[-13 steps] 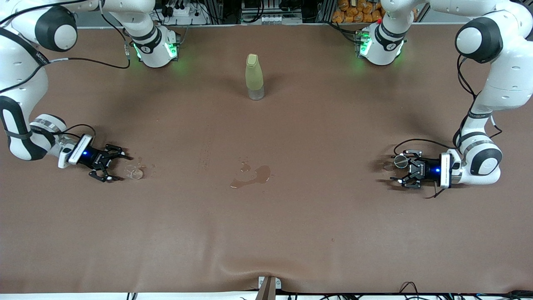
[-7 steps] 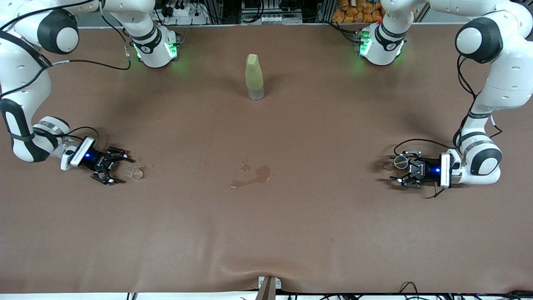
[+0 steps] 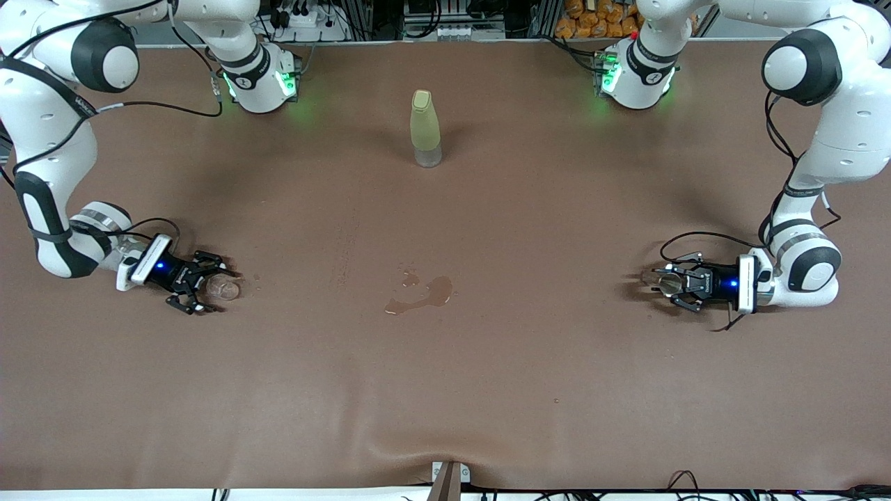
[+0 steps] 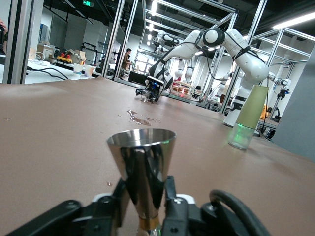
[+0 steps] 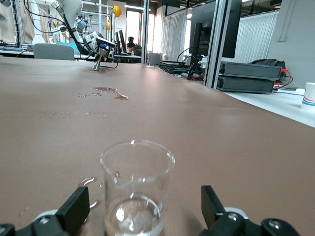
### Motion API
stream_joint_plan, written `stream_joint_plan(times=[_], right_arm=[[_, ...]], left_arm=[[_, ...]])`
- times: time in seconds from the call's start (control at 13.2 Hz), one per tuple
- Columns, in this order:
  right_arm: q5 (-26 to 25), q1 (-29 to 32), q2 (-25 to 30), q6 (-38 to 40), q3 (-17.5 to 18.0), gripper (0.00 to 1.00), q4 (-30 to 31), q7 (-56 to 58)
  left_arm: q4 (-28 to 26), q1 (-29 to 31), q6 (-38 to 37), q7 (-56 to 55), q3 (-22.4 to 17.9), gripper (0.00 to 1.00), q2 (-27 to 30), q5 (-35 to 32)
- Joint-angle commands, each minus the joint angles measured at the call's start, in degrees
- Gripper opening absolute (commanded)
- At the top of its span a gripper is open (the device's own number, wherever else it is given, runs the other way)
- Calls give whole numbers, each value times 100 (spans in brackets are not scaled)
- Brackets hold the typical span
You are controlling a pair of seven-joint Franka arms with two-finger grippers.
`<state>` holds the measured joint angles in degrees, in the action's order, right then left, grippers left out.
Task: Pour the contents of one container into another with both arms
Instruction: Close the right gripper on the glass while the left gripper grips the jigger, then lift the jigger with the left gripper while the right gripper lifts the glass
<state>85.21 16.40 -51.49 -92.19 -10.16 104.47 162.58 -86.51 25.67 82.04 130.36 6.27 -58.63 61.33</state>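
Note:
The rim of the glass beaker should stay free to pour into the other container (image 3: 223,288), so I should grab the beaker by its side (image 3: 670,284) with my right gripper next.
A small metal jigger (image 3: 669,283) stands upright on the brown table toward the left arm's end. My left gripper (image 3: 663,284) lies low along the table, shut on it. In the left wrist view the jigger's cone (image 4: 141,162) rises between the fingers (image 4: 171,191), which press on its waist. Toward the right arm's end stands a clear glass beaker (image 3: 227,287), upright. My right gripper (image 3: 216,287) is open around it. In the right wrist view the beaker (image 5: 137,187) sits midway between the fingers (image 5: 78,206), with a gap on each side.
A yellow-green bottle (image 3: 425,129) stands mid-table, farther from the front camera. A puddle of spilled liquid (image 3: 424,293) lies on the table between the two grippers. Small droplets (image 5: 91,182) dot the table by the beaker.
My right gripper slid forward until its open fingers flanked the beaker. My left gripper closed on the jigger, which earlier stood between its open fingers.

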Motion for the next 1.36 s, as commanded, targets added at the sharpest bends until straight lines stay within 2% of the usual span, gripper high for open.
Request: stream_joint_plan(times=[0.0,0.15,0.45,0.68,0.76,0.98,1.14,1.29], right_arm=[[416,-198,-159,70,-4,100,73,1830],[584,-321,-168,52,-4,100,73,1935],[584,-331,-168,35,-4,100,73,1945],[593,-331,-168,26,-4,38,82,1936],[593,-331,-168,26,-4,23,82,1927],[593,-357,-168,35,5,8,82,1910],[610,-374,-168,61,5,2,82,1874],[610,-401,-151,113,5,0,82,1709]], left_arm=[[-42,17,-65,86,-38,0,-8,-111],[-15,-9,-4,68,-47,0,9,-130],[142,-44,155,-387,5,0,220,36],[485,-210,259,-556,207,0,238,300],[512,-333,304,-591,243,0,238,527],[547,-737,479,-582,243,0,247,1336],[565,-1009,559,-573,243,0,212,1539],[574,-1308,717,-547,252,0,238,1575]])
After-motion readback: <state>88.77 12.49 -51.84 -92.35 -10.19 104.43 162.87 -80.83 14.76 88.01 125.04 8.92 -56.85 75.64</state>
